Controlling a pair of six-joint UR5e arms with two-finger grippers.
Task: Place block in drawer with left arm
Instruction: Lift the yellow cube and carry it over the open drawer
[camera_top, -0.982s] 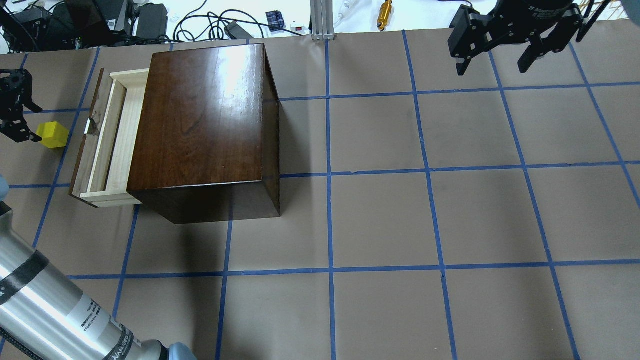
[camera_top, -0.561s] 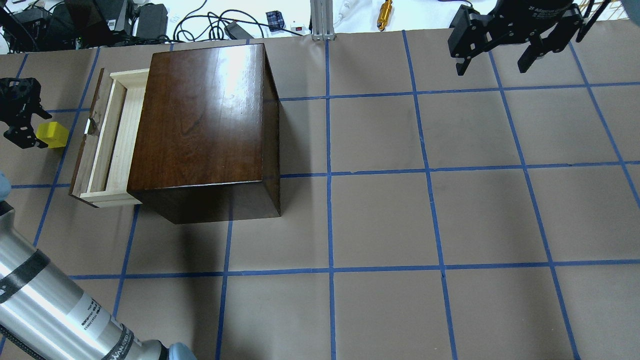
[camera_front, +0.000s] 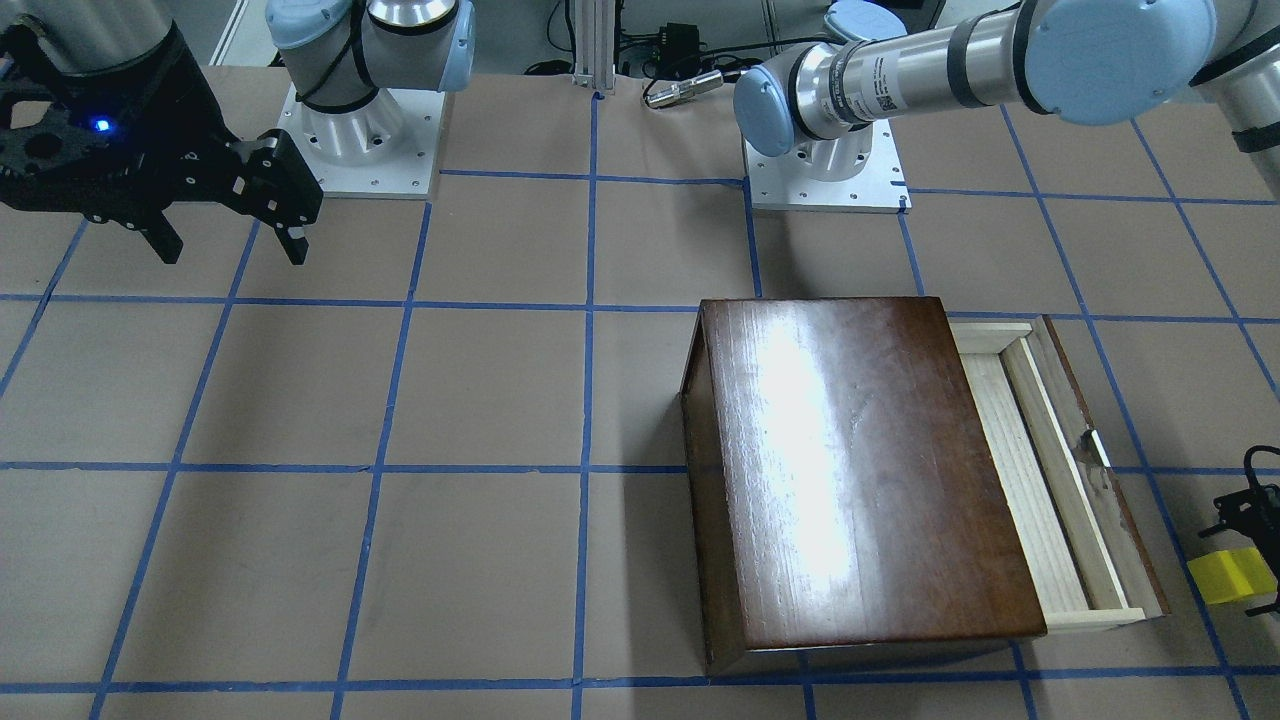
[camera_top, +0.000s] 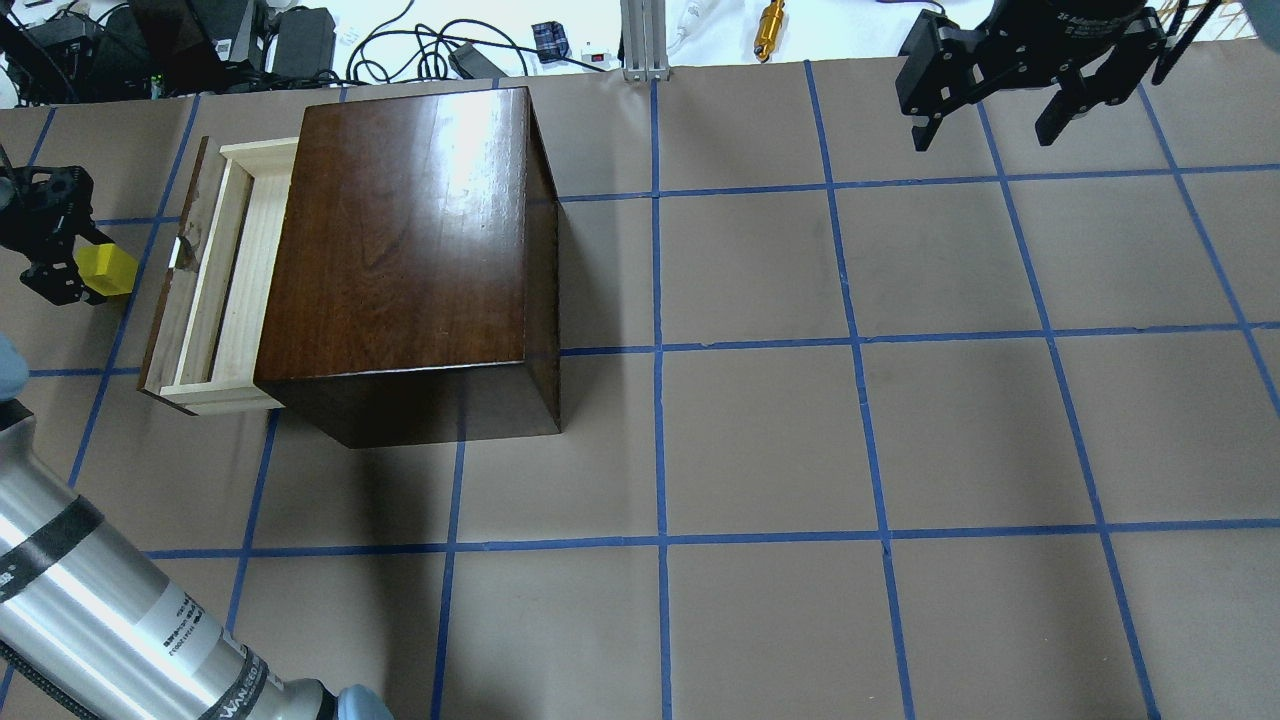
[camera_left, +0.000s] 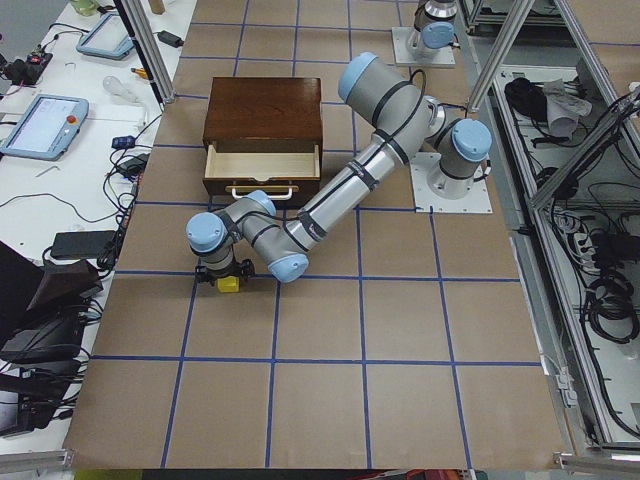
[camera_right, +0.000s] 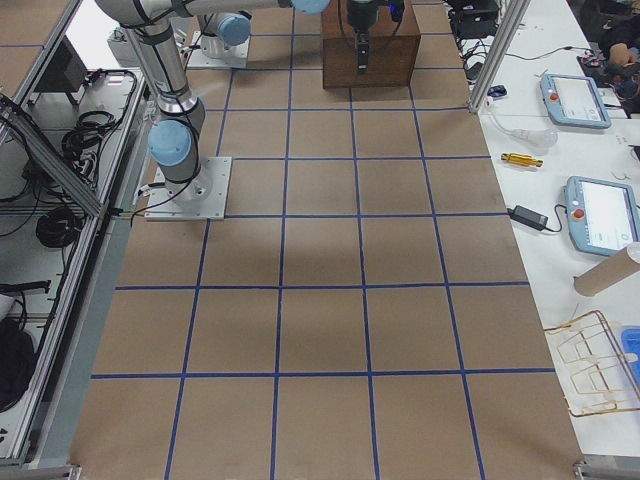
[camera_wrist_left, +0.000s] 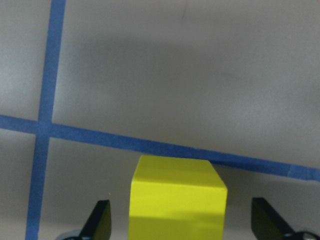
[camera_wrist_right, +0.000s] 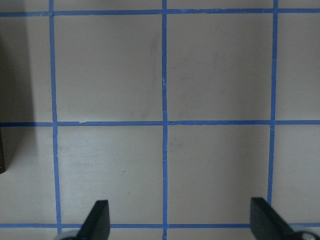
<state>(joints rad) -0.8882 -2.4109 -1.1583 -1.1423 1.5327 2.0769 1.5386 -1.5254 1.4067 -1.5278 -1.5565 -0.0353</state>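
Observation:
Both fingers reach down opposite sides of the yellow block (camera_wrist_left: 177, 200), below its top side (camera_wrist_left: 176, 217), so it is time to close my left gripper and catch it.
The small yellow block (camera_top: 110, 271) sits on the table just left of the drawer front. My left gripper (camera_top: 84, 264) is low over it and open. In the left wrist view the block (camera_wrist_left: 177, 197) stands between the two fingertips (camera_wrist_left: 100, 219) with a gap on each side. The drawer (camera_top: 216, 272) is pulled open from the dark-brown box (camera_top: 410, 230), and its pale tray is empty. It also shows in the front-facing view (camera_front: 1042, 480). My right gripper (camera_top: 993, 112) is open and empty, raised at the far right.
The box takes up the table's left middle. The drawer's dark front with a metal pull (camera_top: 181, 251) lies between the block and the tray. Cables and tools (camera_top: 420, 45) lie beyond the table's far edge. The left arm's silver link (camera_top: 110, 620) crosses the near left corner.
My left gripper has moved down, and its open fingers now straddle the block. The block, the drawer and the right arm have not moved.

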